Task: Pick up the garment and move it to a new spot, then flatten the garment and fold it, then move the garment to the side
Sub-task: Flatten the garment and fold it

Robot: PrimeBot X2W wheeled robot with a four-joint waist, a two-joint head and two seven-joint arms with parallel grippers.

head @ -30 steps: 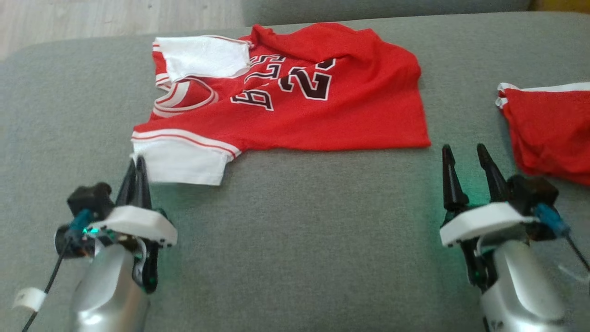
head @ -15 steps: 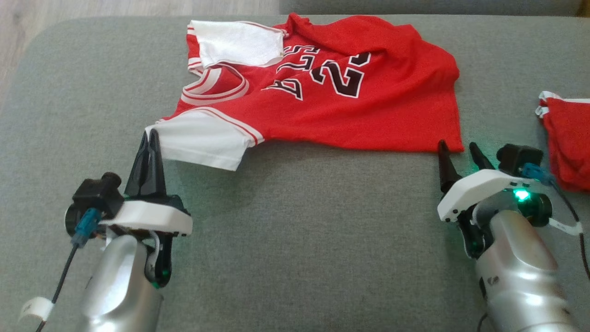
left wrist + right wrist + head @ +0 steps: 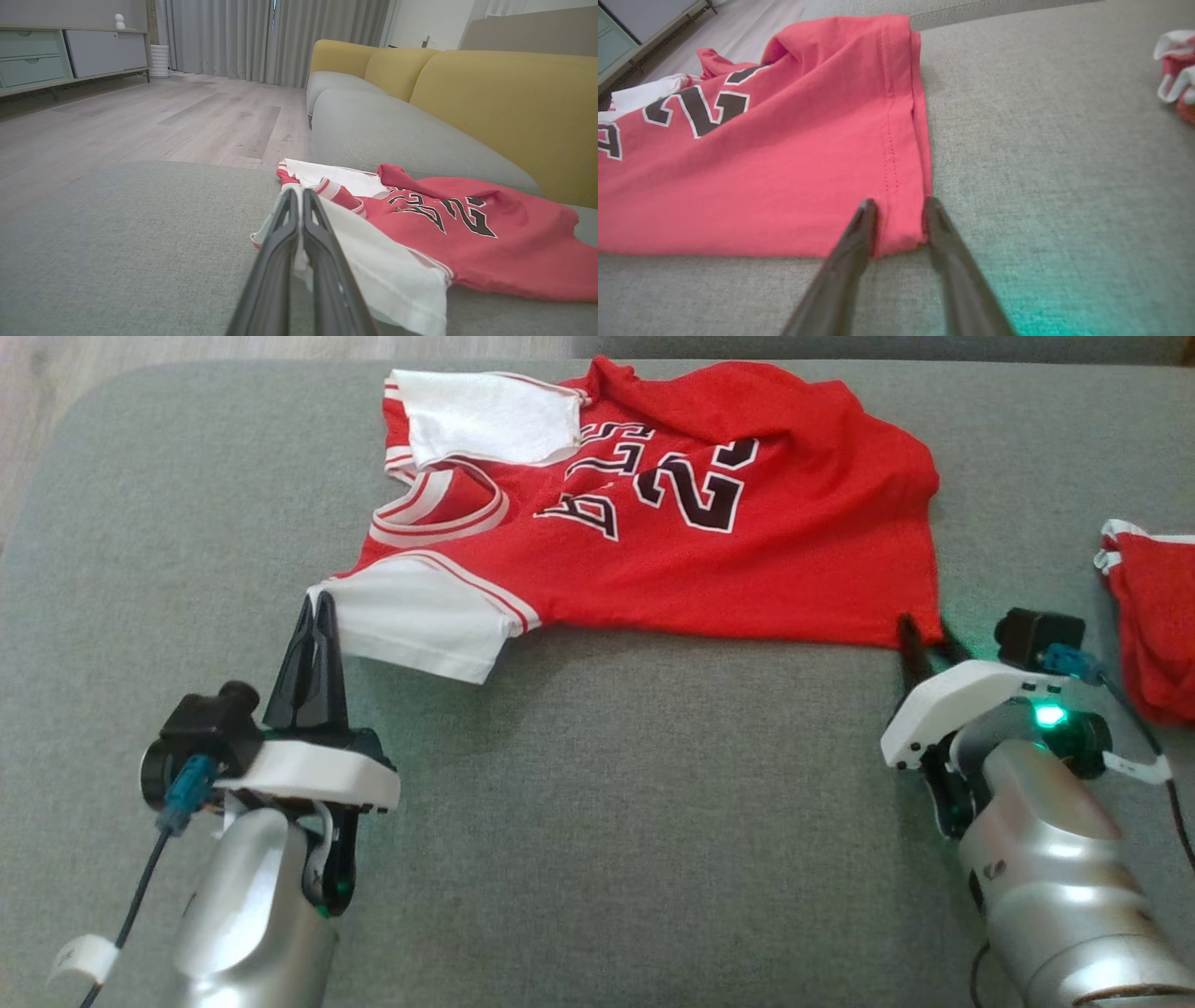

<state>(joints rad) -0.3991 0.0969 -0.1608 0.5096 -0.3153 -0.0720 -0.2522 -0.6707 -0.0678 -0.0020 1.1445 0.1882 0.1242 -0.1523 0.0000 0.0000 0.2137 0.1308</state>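
Note:
The red garment needs to be flattened and folded, so next my right gripper should grab it by its bottom hem corner [image 3: 925, 634] [image 3: 903, 238].
A red garment [image 3: 709, 569] with white sleeves and black numbers lies spread on the grey cushion [image 3: 607, 803]. My left gripper [image 3: 316, 602] is shut on the edge of the near white sleeve [image 3: 420, 625]; in the left wrist view white cloth shows pinched between the closed fingers [image 3: 297, 193]. My right gripper [image 3: 924, 630] sits at the garment's near right hem corner. In the right wrist view its fingers [image 3: 899, 205] stand apart with the red corner [image 3: 901, 224] between them, jaws narrower than fully wide.
A second red and white cloth [image 3: 1153, 625] lies bunched at the right edge of the cushion, also seen as a cloth [image 3: 1176, 70] at the far right. Yellow backrests [image 3: 514, 102] rise behind. Wooden floor [image 3: 140, 121] lies beyond the cushion's left edge.
The head view shifted. My right gripper advanced onto the hem corner and its jaws narrowed around it. The left gripper stayed shut on the sleeve.

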